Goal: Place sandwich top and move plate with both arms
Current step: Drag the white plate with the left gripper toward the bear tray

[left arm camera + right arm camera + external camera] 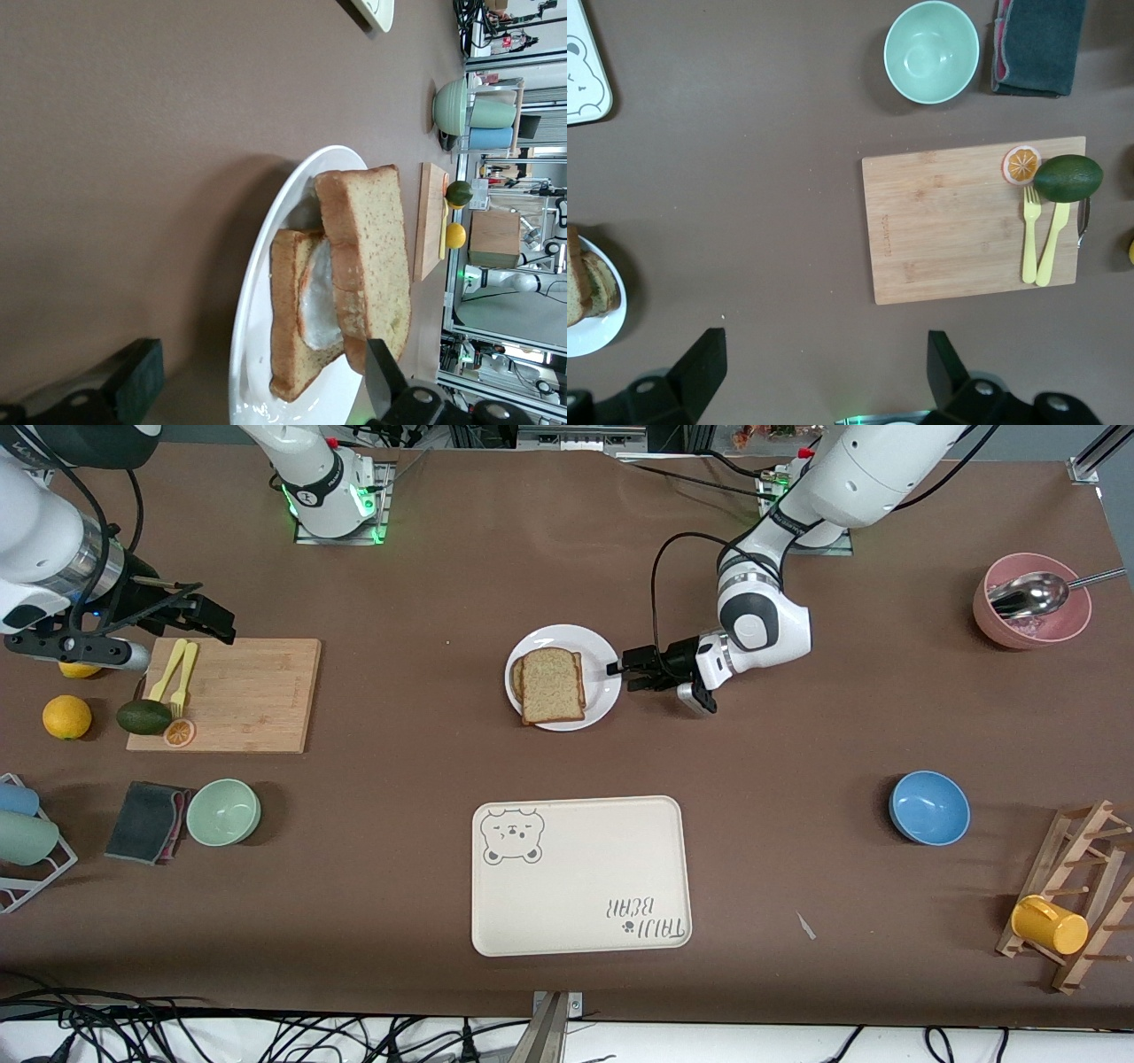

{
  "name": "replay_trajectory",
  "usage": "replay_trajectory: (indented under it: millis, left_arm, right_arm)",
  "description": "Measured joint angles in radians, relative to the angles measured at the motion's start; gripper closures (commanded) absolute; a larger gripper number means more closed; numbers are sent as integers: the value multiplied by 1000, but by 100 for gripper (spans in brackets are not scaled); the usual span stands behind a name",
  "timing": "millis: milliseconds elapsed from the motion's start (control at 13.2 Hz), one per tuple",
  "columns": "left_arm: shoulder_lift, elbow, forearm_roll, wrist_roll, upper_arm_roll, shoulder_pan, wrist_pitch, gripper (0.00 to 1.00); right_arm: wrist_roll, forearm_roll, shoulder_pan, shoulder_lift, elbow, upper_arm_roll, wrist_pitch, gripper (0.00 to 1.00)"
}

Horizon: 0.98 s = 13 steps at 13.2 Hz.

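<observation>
Next, my left gripper grabs the white plate by its rim to move the sandwich onto the cream bear tray.
The sandwich top, a speckled tan slice, lies on a lower slice on the white plate at the table's middle. In the left wrist view the sandwich top leans on a slice carrying a fried egg on the plate. My left gripper is open at the plate's rim toward the left arm's end, one finger over the plate and one outside it. My right gripper is open and empty, up over the cutting board's edge. The plate's edge also shows in the right wrist view.
A cream bear tray lies nearer the camera than the plate. A cutting board holds a yellow fork and knife, an avocado and an orange slice. A green bowl, blue bowl, pink bowl with a spoon and mug rack stand around.
</observation>
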Motion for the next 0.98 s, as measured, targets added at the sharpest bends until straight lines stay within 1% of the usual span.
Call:
replay_trajectory:
  millis: [76,151,378,529,681,832,983]
  left_arm:
    - [0,-2,-31,26,-11,-2,-1,2]
    - [2,-4,-68,62,-20,-5,-1,8]
    - [36,-10,-142,178,-25,-12,-20,19]
    - [45,-12,-162,218,-25,-8,-39,38]
    - [53,-12,-163,225,-25,-8,-41,58]
    - [68,-11,-163,241,-25,-8,-41,76]
    - [74,-10,-163,257,-25,-8,-41,92]
  right_arm:
    - [0,-1,0,0,0,0,-2,0]
    - [0,-2,0,0,0,0,-3,0]
    - [0,-3,0,0,0,0,-3,0]
    - [0,-4,0,0,0,0,-3,0]
    - [0,-4,0,0,0,0,-3,0]
    - [0,-4,0,0,0,0,-3,0]
    - [0,-4,0,0,0,0,-3,0]
